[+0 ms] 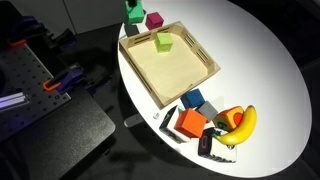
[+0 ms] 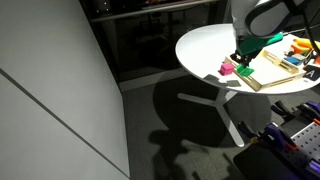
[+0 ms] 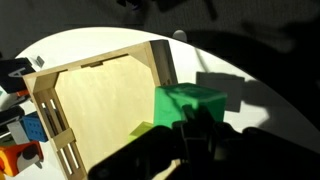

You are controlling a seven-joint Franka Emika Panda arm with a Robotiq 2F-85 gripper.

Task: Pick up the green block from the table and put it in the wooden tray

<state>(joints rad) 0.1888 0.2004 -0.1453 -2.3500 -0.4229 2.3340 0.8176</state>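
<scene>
My gripper holds the green block at the tray's rim, partly over the table. The block would miss the bottom of the tray if I opened now, so my gripper should move it into the tray first.
The green block (image 3: 188, 103) is a saturated green cube clamped between my gripper's dark fingers (image 3: 190, 128). In both exterior views it hangs well above the table at the tray's corner (image 1: 134, 14) (image 2: 249, 43), next to a magenta cube (image 1: 154, 20) (image 2: 227, 69). The gripper (image 2: 243, 52) is shut on it. The wooden tray (image 1: 205, 72) (image 3: 45, 95) is large, square and light tan. It holds a paler lime block (image 1: 162, 42), which is partly hidden behind my fingers in the wrist view (image 3: 143, 129).
Beyond the tray's other end lie a banana (image 1: 244, 122), an orange block (image 1: 190, 123), a blue block (image 1: 194, 99) and a grey block (image 1: 211, 108). The round white table (image 1: 265, 60) drops off close to the tray. A dark bench (image 1: 40, 110) stands beside it.
</scene>
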